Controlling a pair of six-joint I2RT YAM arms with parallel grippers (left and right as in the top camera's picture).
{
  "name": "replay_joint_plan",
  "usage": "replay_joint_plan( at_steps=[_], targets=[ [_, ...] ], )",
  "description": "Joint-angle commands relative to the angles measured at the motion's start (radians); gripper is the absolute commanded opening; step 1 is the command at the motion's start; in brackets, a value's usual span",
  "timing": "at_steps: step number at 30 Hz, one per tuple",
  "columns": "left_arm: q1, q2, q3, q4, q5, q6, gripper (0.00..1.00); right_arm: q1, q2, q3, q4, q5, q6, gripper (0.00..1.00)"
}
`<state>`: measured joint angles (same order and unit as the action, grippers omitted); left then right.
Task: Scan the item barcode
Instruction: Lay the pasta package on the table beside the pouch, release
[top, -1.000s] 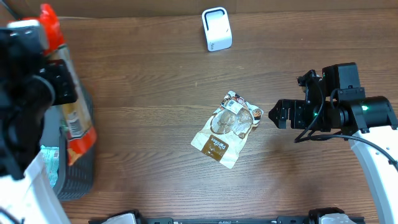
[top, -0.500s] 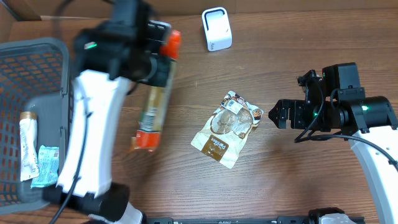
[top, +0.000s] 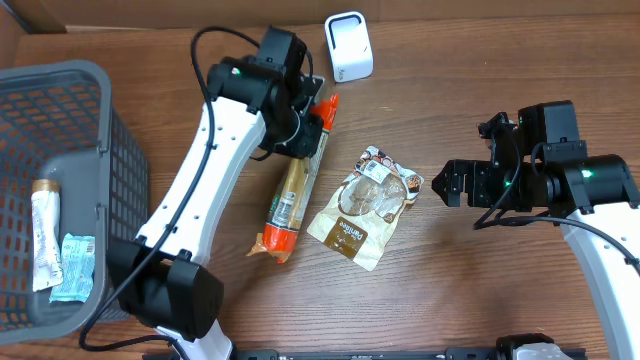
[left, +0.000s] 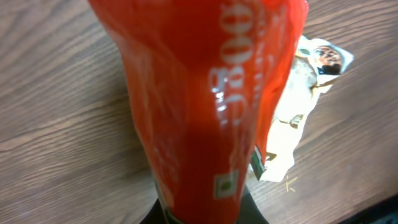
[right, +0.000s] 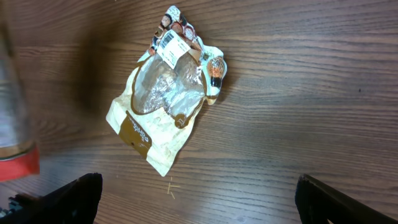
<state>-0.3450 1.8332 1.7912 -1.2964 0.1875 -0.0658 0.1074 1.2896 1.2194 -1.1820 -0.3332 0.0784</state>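
Observation:
My left gripper holds the packet at a slant above the wood beside the pouch (top: 365, 205), and the packet's shadow is apart from it. I need to keep holding the packet and should lower it about 9 cm and bring it about 3 cm back toward my base before letting go, because it would drop if I opened now.
My left gripper (top: 308, 128) is shut on the upper end of a long orange and yellow packet (top: 290, 190). The packet slants down toward the table, just left of a brown and white pouch (top: 365, 205). In the left wrist view the orange packet (left: 205, 93) fills the frame and hides my fingertips. The white scanner (top: 348, 47) stands at the back, a short way beyond the held end. My right gripper (top: 440, 185) stands open to the right of the pouch (right: 171, 106), which carries a white barcode label (right: 173, 45). A barcode shows on the packet.
A grey mesh basket (top: 118, 190) stands at the far left, holding a pale tube (top: 44, 235) and a teal wrapper (top: 75, 265). Bare wood lies between the pouch and my right fingers (right: 62, 199). The packet's orange lower end (right: 15, 165) shows at the right wrist view's left edge.
My left arm has swung from over the basket to the table's middle, carrying the orange packet toward the scanner. The basket is now uncovered. The right arm has not moved.

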Motion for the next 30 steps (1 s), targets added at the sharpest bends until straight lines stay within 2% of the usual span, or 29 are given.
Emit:
replay_joint_plan(
  at_steps=[1,7,12,13,15,17,19,30],
  targets=[
    [0.005,-0.015,-0.066,0.043,0.039,-0.036,0.04,0.006,0.002,0.024,0.003,0.0,0.003,1.0],
    [0.001,-0.015,-0.243,0.166,0.039,-0.036,0.04,0.006,0.002,0.024,0.003,0.0,0.003,1.0],
    [-0.002,-0.015,-0.323,0.218,0.039,-0.036,0.04,0.006,0.002,0.024,0.003,0.0,0.003,1.0],
    [-0.002,-0.015,-0.323,0.217,0.038,-0.035,0.08,0.006,0.002,0.024,0.003,0.0,0.003,1.0],
    [-0.002,-0.015,-0.323,0.217,0.037,-0.035,0.27,0.006,0.002,0.024,0.003,0.0,0.003,1.0],
    [-0.002,-0.015,-0.323,0.22,0.034,-0.035,0.41,0.006,0.002,0.024,0.003,0.0,0.003,1.0],
    [-0.002,-0.015,-0.323,0.22,0.026,-0.035,0.47,0.006,0.002,0.024,0.003,0.0,0.003,1.0],
    [-0.002,-0.016,-0.276,0.211,0.012,-0.036,0.52,0.006,0.002,0.024,0.003,0.0,0.003,1.0]
  ],
)
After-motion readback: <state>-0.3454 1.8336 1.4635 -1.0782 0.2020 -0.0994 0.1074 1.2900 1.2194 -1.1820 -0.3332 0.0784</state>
